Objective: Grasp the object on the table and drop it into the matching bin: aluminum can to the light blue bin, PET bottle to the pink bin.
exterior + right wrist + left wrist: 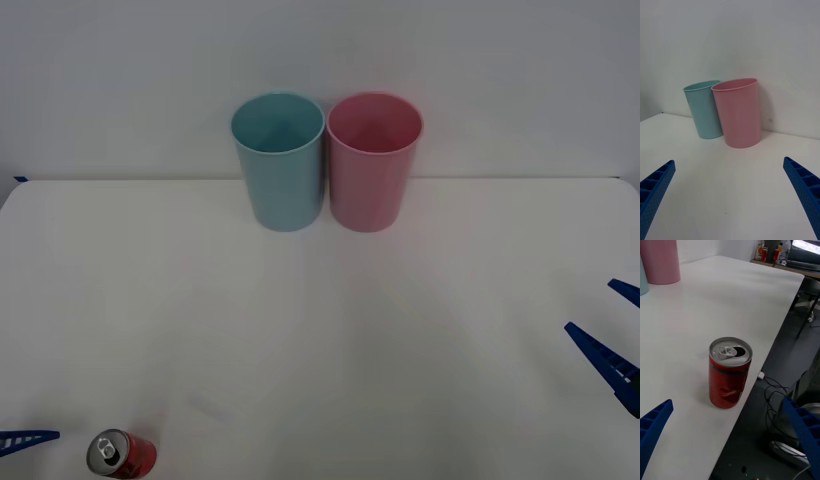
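Observation:
My left gripper is to take hold of the aluminum can next by its red middle [139, 457], and then it will drop the can into the light blue bin [278, 160].
The aluminum can [122, 455] is small and red with a silver top, and it stands upright at the front left of the white table [320, 330], close to the table's edge. My left gripper [728, 402] is open, its blue fingers either side of the can [729, 377] and a little short of it, not touching. One left finger [28, 438] pokes in beside the can. The light blue bin [278, 160] and the pink bin [373, 160] stand side by side at the back centre. My right gripper [590, 305] hovers open at the right, facing both bins.
In the right wrist view the pink bin [738, 112] is nearer than the light blue bin [703, 110]. Just past the can the table edge [763, 360] drops to a dark floor with cables [771, 393]. A plain wall rises behind the bins.

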Available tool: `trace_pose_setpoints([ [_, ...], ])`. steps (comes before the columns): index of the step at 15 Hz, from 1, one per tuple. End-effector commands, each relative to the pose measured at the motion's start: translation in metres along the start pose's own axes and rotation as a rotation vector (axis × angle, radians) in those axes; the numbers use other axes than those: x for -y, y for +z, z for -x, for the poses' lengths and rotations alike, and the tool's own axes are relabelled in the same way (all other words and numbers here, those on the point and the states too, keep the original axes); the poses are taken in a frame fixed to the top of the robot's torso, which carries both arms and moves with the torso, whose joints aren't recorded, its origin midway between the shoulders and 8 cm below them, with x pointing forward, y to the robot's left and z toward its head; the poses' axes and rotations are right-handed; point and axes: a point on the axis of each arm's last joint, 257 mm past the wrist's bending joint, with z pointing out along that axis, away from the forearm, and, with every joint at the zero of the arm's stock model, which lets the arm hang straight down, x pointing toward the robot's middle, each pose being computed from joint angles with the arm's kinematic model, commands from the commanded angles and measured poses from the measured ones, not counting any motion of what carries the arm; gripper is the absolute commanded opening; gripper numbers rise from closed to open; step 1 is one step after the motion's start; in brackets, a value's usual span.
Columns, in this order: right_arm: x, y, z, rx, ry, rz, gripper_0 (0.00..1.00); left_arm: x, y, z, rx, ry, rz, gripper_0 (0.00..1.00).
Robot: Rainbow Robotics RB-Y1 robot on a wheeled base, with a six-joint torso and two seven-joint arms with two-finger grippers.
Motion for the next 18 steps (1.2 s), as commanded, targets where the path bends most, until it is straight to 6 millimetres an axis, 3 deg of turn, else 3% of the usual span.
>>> trace_pose_setpoints([
  [1,0.0,0.0,0.0,0.0,0.0,0.0,1.0,0.007,0.016,0.001,0.052,-0.011,0.018,1.0],
  [18,0.0,0.0,0.0,0.0,0.0,0.0,1.0,0.0,0.082,-0.007,0.112,0.002,0.098,1.0],
])
